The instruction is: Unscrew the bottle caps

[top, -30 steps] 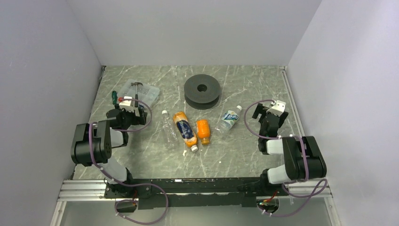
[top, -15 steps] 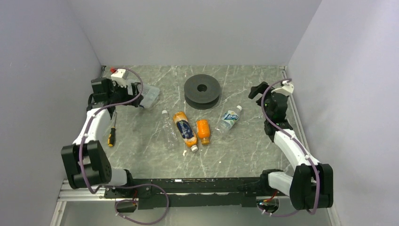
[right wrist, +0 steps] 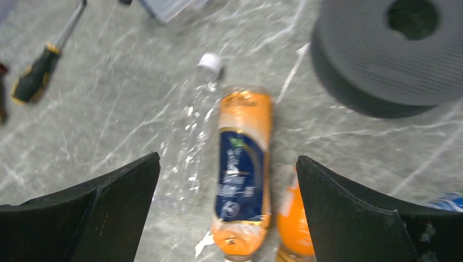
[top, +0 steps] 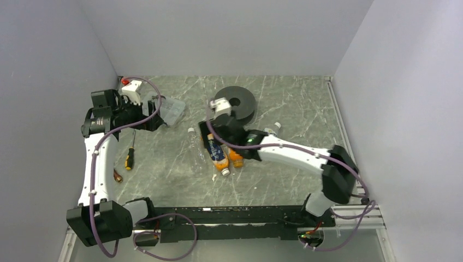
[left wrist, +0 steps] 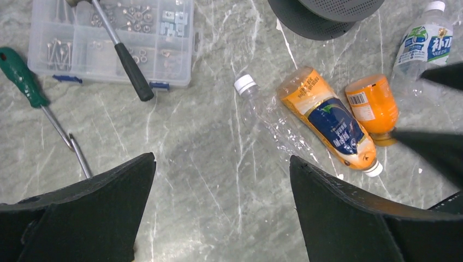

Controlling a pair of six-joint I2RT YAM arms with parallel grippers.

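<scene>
The right gripper grabs the clear bottle across its body [top: 196,151] [right wrist: 189,137] next. The white cap stays free, and the bottle goes upright to the left gripper for unscrewing.
Three bottles lie side by side mid-table. The clear bottle [top: 195,147] has a white cap [left wrist: 245,83] at its far end. The tall orange bottle [top: 217,154] with a dark blue label has a white cap [left wrist: 374,168] at its near end. The short orange bottle [top: 236,157] lies right of it, its cap end in the open, nearer the front than my right fingers. My right gripper [top: 210,136] hovers open over the tall orange bottle [right wrist: 240,169], holding nothing. My left gripper [top: 154,115] is open and empty, raised at the far left.
A fourth bottle with a green-white label [left wrist: 423,46] lies right of the orange ones. A big black disc [top: 235,105] sits behind them. A clear parts box [left wrist: 112,41] with a hammer [left wrist: 128,57] on it, a green screwdriver [left wrist: 22,76] and a black-and-yellow-handled screwdriver [top: 129,158] lie at the left.
My right arm has swung from the right wall across the table to above the orange bottles. My left arm has risen and its wrist has shifted left.
</scene>
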